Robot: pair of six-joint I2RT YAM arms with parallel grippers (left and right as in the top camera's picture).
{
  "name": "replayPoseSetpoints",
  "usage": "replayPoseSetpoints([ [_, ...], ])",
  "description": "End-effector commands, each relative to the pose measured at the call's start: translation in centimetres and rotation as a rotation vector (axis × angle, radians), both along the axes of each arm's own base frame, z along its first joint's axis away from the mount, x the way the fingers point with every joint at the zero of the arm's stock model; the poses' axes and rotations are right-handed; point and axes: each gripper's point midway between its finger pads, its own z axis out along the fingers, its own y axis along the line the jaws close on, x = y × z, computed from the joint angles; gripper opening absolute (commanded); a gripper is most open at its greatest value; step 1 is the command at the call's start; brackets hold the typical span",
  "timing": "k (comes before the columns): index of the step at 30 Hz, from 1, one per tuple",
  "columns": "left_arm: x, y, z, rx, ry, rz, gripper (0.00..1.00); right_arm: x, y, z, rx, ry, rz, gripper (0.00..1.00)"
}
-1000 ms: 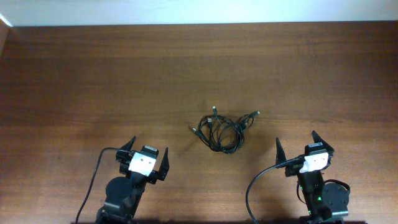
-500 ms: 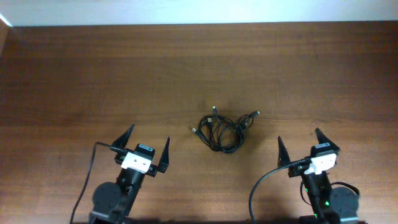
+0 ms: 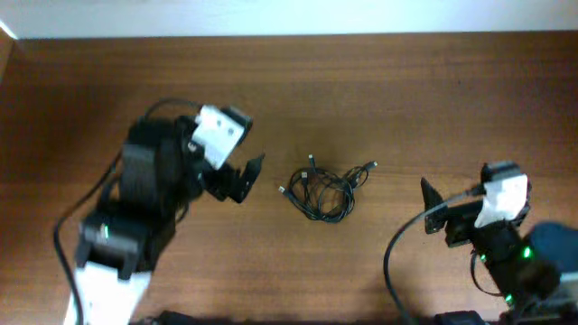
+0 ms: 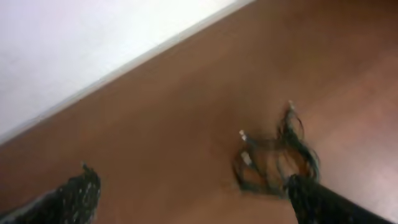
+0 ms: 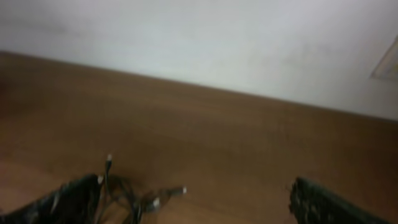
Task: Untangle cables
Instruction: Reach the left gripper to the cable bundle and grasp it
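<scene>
My left gripper should grab the cables' bundled loops next, so the plug ends stay free for my right gripper to untangle.
The cables (image 3: 321,187) are a small tangle of thin black cords with plug ends, lying on the brown table (image 3: 379,99) at its middle. My left gripper (image 3: 237,173) is open and empty, raised to the left of the tangle. In the left wrist view the cables (image 4: 273,155) lie ahead, close to the right finger, between the open fingers (image 4: 186,199). My right gripper (image 3: 456,209) is open and empty, to the right of the tangle. In the right wrist view the cables (image 5: 127,193) lie at the lower left by the left finger, with the jaws (image 5: 196,202) wide apart.
A white wall (image 3: 289,16) runs along the table's far edge. Thick black robot cables (image 3: 402,262) trail from both arms near the front edge.
The left arm has lifted and swung forward toward the tangle from the front edge. The right arm has moved slightly right and forward. The cables have not moved.
</scene>
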Motion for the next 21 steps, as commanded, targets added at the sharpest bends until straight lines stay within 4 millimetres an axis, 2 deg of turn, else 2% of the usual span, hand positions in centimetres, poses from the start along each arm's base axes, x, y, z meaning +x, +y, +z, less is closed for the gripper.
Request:
replayPoseSetpoints([
  [1, 2.5, -1.7, 1.5, 0.013, 0.090, -0.061, 0.99, 1.4, 0.9, 1.8, 0.008, 0.085, 0.038, 0.99],
  [5, 5.9, -2.7, -1.0, 0.039, 0.200, -0.059, 0.99, 3.5, 2.9, 1.4, 0.043, 0.266, 0.138, 0.99],
  [6, 6.3, -3.3, -2.2, 0.018, 0.248, -0.067, 0.99, 4.1, 4.3, 1.1, 0.080, 0.341, 0.206, 0.99],
  [10, 6.8, -5.6, -4.8, -0.060, 0.357, -0.144, 0.99, 5.4, 7.9, -0.4, 0.208, 0.477, 0.389, 0.99],
  [12, 7.5, -6.4, -6.3, -0.094, 0.416, -0.140, 0.99, 5.9, 8.8, -1.4, 0.250, 0.528, 0.437, 0.99],
  [13, 7.7, -6.7, -7.6, -0.099, 0.463, -0.116, 0.95, 6.2, 9.0, -2.0, 0.260, 0.550, 0.444, 0.99],
  [16, 7.8, -8.5, -11.9, -0.107, 0.624, -0.064, 0.78, 7.4, 9.0, -3.6, 0.264, 0.601, 0.427, 0.99],
  [17, 7.7, -8.9, -13.0, -0.099, 0.657, -0.058, 0.75, 7.9, 8.7, -4.0, 0.269, 0.613, 0.394, 0.99],
  [19, 7.1, -9.6, -15.5, -0.052, 0.731, 0.001, 0.73, 9.5, 6.1, -4.8, 0.294, 0.633, 0.202, 0.99],
  [21, 5.9, -11.0, -16.2, -0.027, 0.764, -0.029, 0.68, 10.6, 2.6, -5.3, 0.330, 0.639, 0.007, 0.99],
])
